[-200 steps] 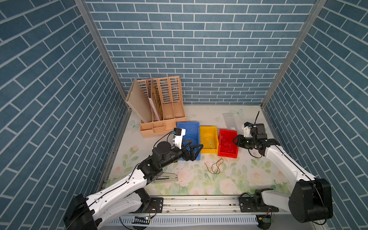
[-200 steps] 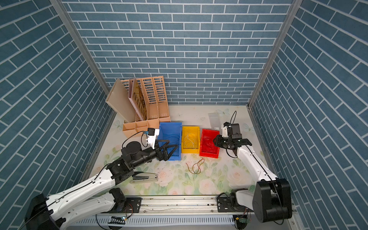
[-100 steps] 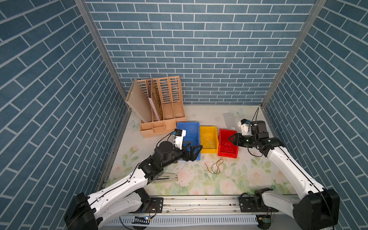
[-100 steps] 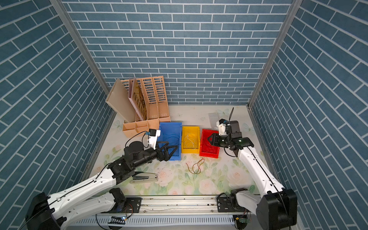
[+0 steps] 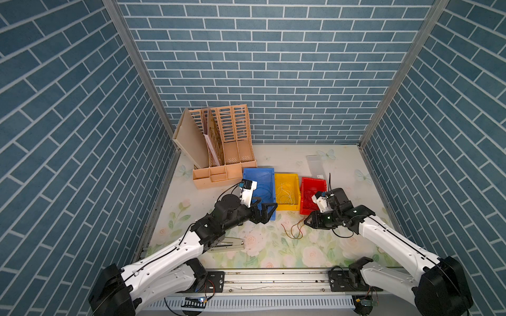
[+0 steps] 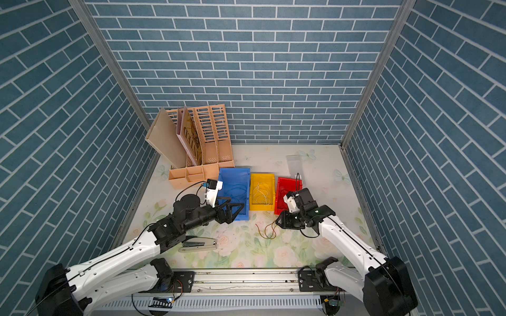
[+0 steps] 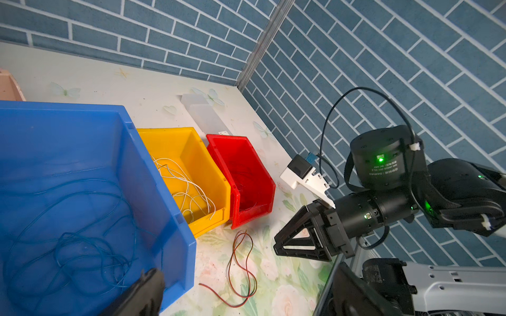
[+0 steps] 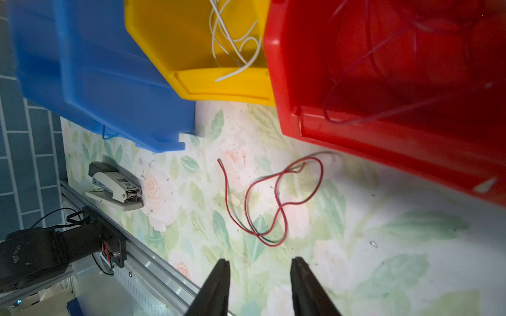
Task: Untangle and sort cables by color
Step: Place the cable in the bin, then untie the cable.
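I will grab the red-brown cable next with my right gripper, by its looped part. It still lies on the table and needs to go into the red bin.
A loose red-brown cable lies looped on the floral table in front of the bins. My right gripper hovers just beside it, open, with nothing between its fingers. Blue cables lie in the blue bin, whitish ones in the yellow bin, and thin red ones in the red bin. My left gripper stands wide open and empty at the blue bin's front edge.
A grey stapler lies near the front left, beside the left arm. A peach file organizer stands at the back left. A translucent plastic piece lies behind the red bin. The metal rail runs along the front.
My right gripper has come from over the red bin toward the front and down, to just beside the loose red-brown cable. The left arm has hardly moved.
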`<move>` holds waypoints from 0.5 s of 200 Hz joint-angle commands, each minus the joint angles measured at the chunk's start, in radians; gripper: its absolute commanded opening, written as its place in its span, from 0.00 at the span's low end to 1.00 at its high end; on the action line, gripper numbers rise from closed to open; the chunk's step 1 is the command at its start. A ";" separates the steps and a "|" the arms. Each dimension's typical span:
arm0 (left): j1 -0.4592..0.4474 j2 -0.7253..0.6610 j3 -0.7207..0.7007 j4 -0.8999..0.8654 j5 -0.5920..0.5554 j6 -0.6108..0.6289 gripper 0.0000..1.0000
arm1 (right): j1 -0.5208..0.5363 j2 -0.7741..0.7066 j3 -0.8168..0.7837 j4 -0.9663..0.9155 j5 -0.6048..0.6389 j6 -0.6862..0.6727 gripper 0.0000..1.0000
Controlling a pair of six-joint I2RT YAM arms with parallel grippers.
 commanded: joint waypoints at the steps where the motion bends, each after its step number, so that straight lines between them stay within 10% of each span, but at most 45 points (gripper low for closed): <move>1: 0.006 -0.011 -0.008 -0.008 -0.001 0.014 1.00 | 0.007 -0.010 -0.035 0.055 -0.010 0.040 0.40; 100: 0.006 -0.021 -0.013 -0.027 -0.006 0.012 1.00 | 0.008 0.106 -0.106 0.224 0.058 0.101 0.41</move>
